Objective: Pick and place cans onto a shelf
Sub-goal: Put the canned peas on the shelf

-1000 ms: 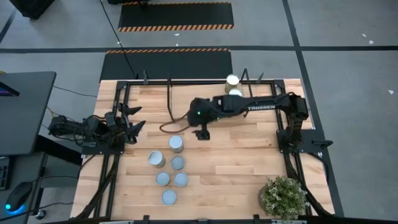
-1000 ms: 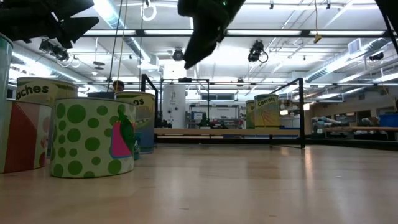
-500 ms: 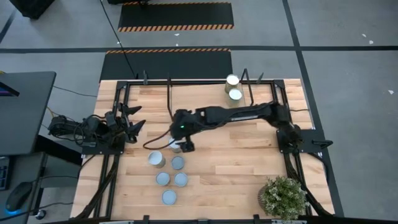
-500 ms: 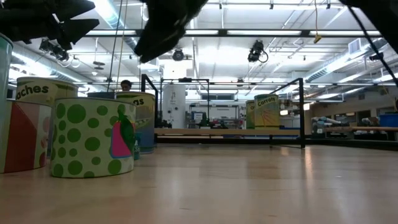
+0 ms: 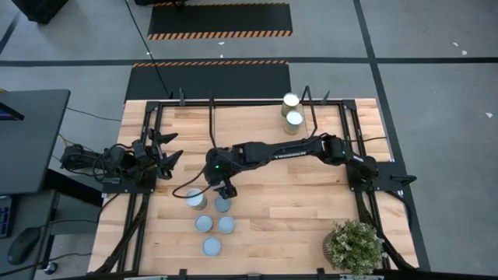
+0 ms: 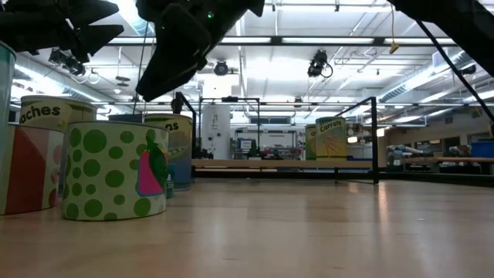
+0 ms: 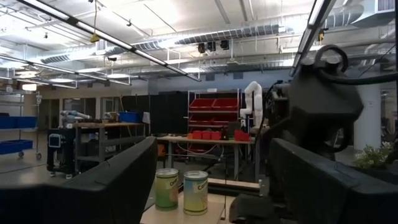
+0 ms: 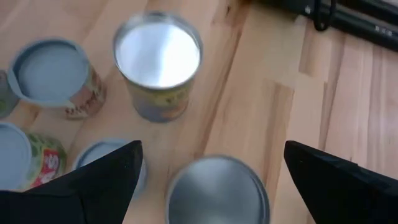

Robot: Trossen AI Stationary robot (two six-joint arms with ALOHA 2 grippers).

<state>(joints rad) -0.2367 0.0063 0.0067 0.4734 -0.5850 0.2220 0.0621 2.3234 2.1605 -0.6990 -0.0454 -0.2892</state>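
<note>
I will put the can onto the shelf, so next my right gripper will grab the silver-topped can's round sides under the can's rim (image 8: 217,196).
Several cans stand upright on the table's near left: (image 5: 195,199), (image 5: 222,205), (image 5: 203,224), (image 5: 226,224), (image 5: 211,246). My right gripper (image 5: 224,188) is open just above one more silver-topped can (image 8: 217,188), which it hides in the high view; its fingers (image 8: 106,174) stand on either side. Two cans (image 5: 292,110) stand on the shelf (image 5: 257,117) at the far edge; the left wrist view shows them too (image 7: 181,190). My left gripper (image 5: 173,148) waits open at the table's left edge.
A bushy potted plant (image 5: 354,245) stands at the near right corner. Black frame rails (image 5: 212,124) rise around the shelf. In the low view the nearest cans (image 6: 116,171) fill the left, with bare tabletop (image 6: 324,232) to their right.
My right gripper has swung from the middle of the table toward the left and near edges and come down over the group of cans, ending above the farthest can of the group. No can has moved.
</note>
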